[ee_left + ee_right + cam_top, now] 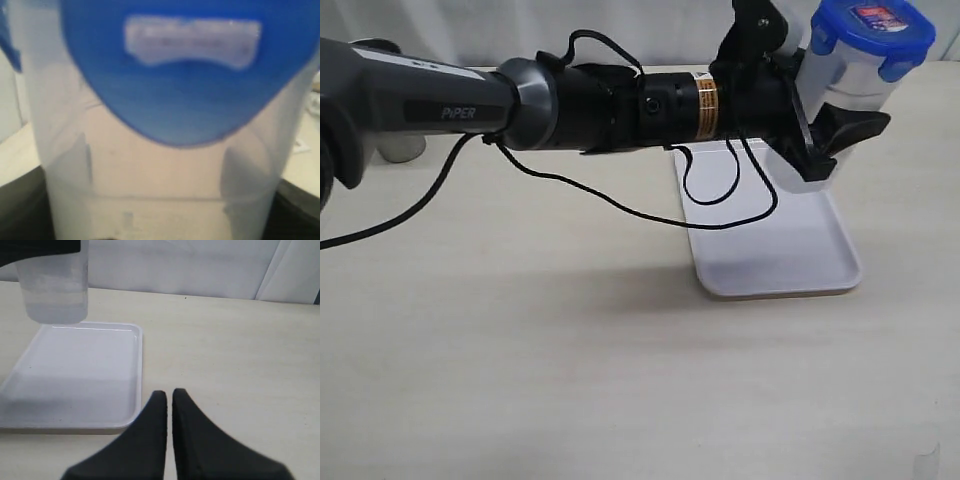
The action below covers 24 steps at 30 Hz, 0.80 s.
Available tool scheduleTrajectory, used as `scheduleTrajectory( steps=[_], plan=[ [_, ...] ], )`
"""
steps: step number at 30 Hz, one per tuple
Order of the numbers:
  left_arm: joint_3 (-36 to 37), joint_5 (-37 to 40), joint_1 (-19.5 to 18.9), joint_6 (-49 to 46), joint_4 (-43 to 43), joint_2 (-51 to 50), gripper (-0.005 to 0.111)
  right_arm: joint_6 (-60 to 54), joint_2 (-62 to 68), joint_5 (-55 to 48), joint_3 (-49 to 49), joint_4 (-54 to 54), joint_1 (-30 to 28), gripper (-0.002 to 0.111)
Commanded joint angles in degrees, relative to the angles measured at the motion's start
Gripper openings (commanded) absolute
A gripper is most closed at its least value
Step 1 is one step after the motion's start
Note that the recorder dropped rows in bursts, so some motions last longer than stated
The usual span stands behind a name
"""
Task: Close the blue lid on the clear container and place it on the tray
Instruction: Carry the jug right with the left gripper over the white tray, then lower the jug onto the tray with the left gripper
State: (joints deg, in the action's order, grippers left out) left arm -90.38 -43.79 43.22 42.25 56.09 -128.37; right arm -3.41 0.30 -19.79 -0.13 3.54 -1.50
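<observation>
The clear container still hangs high above the tray, so it's too early to let go. My left gripper should keep hold of it and lower it about 12 cm first, until it is on the white tray (800,250).
The clear container (845,85) hangs in the air over the far end of the white tray (800,250), with the blue lid (873,30) sitting on top of it. My left gripper (838,112) reaches across from the left and is shut on the container's body. Up close, the container (165,170) and lid (185,75) fill the left wrist view. In the right wrist view the container (52,295) floats above the tray (75,370). My right gripper (169,395) is shut and empty, held back out of the exterior view.
A grey steel cup (400,148) stands at the back left, partly behind the left arm. The arm's black cable (720,215) loops down over the tray's left side. A white backdrop runs along the table's far edge.
</observation>
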Motion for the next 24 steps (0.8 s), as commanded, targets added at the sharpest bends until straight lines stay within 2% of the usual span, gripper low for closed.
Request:
scheduleTrajectory(
  steps=[1, 4, 8, 24],
  plan=[
    [-0.6, -13.7, -0.2, -10.3, -13.5, -5.7, 0.000, -0.2, -0.3, 0.2, 0.1, 0.3, -0.3, 0.004],
    [-0.6, -16.7, -0.2, -16.0, -19.1, -9.9, 0.000, -0.2, -0.3, 0.2, 0.1, 0.3, -0.3, 0.004],
    [-0.6, -16.1, -0.2, -17.1, -22.6, -13.9, 0.000, -0.2, -0.3, 0.2, 0.1, 0.3, -0.3, 0.004],
    [-0.6, -14.8, -0.2, -18.7, -22.5, -16.2, 0.000, -0.2, -0.3, 0.2, 0.1, 0.3, -0.3, 0.004]
  ],
)
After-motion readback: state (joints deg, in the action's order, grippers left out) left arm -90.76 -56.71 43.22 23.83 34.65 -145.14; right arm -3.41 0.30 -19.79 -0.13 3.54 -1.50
